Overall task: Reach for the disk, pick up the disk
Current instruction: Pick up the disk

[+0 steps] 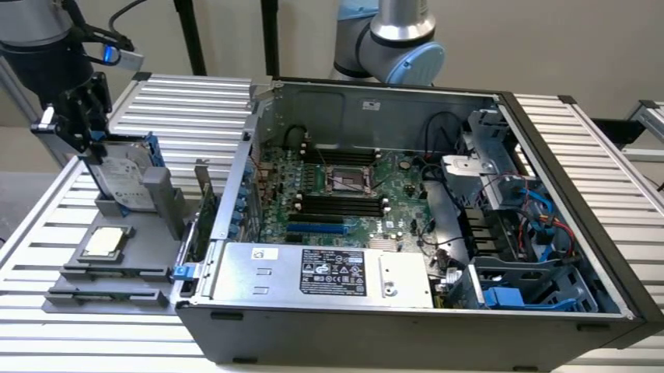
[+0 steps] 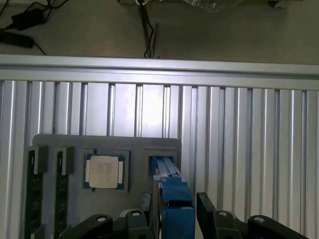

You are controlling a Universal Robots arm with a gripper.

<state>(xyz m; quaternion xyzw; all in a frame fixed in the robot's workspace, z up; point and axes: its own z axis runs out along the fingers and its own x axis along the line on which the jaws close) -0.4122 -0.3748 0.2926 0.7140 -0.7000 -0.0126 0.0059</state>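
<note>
My gripper needs to close: my fingers reach down on both sides of the disk's blue edge (image 1: pixel 152 146) and would hold it.
The disk (image 1: pixel 127 176), silver with a white label and a blue frame, stands upright on edge in a slot of the grey holder (image 1: pixel 155 203) at the exterior view's left. My gripper (image 1: pixel 89 132) hangs right over its top edge. In the wrist view I look down the disk's blue edge (image 2: pixel 167 172), which runs between my two black fingers (image 2: pixel 145 203). My gripper (image 2: pixel 173 200) straddles it, open, with a thin gap on each side. The disk's lower end still sits in the slot.
A small square silver chip (image 1: pixel 107 242) (image 2: pixel 103 171) lies in the grey tray (image 1: pixel 104 291) beside the disk, with dark memory sticks (image 2: pixel 35 189) further along. An open computer case (image 1: pixel 539 155) stands close on the exterior view's right, its silver power supply (image 1: pixel 332 272) nearest. Ribbed aluminium table (image 2: pixel 249 149) all around.
</note>
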